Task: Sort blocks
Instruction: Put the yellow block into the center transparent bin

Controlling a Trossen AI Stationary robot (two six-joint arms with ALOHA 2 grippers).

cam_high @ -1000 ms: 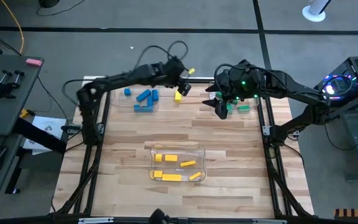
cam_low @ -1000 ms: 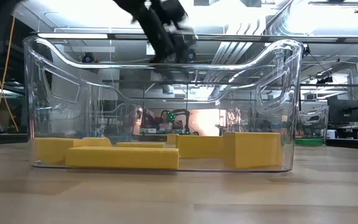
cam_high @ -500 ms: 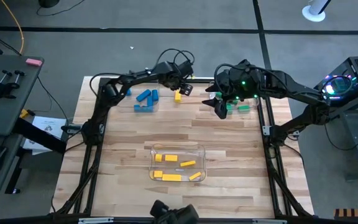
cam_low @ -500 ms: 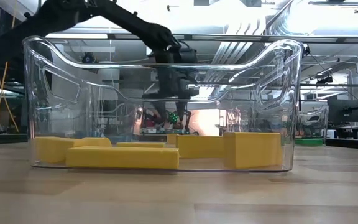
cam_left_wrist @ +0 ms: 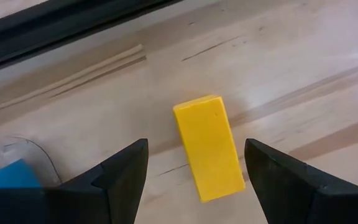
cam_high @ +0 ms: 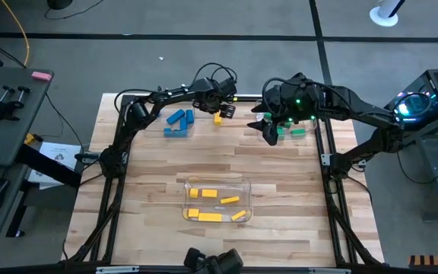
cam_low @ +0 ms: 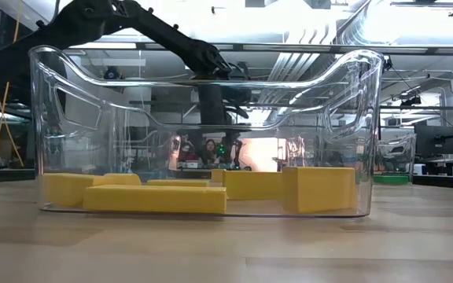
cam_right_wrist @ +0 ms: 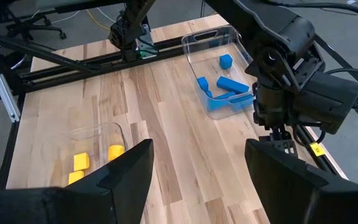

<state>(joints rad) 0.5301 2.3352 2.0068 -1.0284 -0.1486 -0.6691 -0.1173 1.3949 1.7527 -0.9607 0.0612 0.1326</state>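
Note:
The fingers of the robot's left gripper stop above the yellow block (cam_high: 217, 119) and would miss it if they closed now, so the gripper should go lower before it closes.
A yellow block (cam_left_wrist: 209, 149) lies flat on the wood table, also in the high view (cam_high: 218, 118), just right of the clear bin with blue blocks (cam_high: 177, 122). My left gripper (cam_left_wrist: 196, 144) is open and low over it, one finger on each side of the block, not touching; it shows in the high view (cam_high: 220, 109). My right gripper (cam_high: 269, 131) is open and empty by the green blocks (cam_high: 295, 131) at the far right. The clear bin with several yellow blocks (cam_high: 217, 201) stands at the near middle.
The yellow-block bin (cam_low: 203, 134) fills the low view, with my left arm (cam_low: 199, 59) behind it. The right wrist view shows the blue-block bin (cam_right_wrist: 225, 84) and my left arm (cam_right_wrist: 291, 68). Bare wood lies between the far bins and the near bin.
My left gripper has come down toward the yellow block on the table, and its arm has stretched out along the far edge. The block has stayed where it was.

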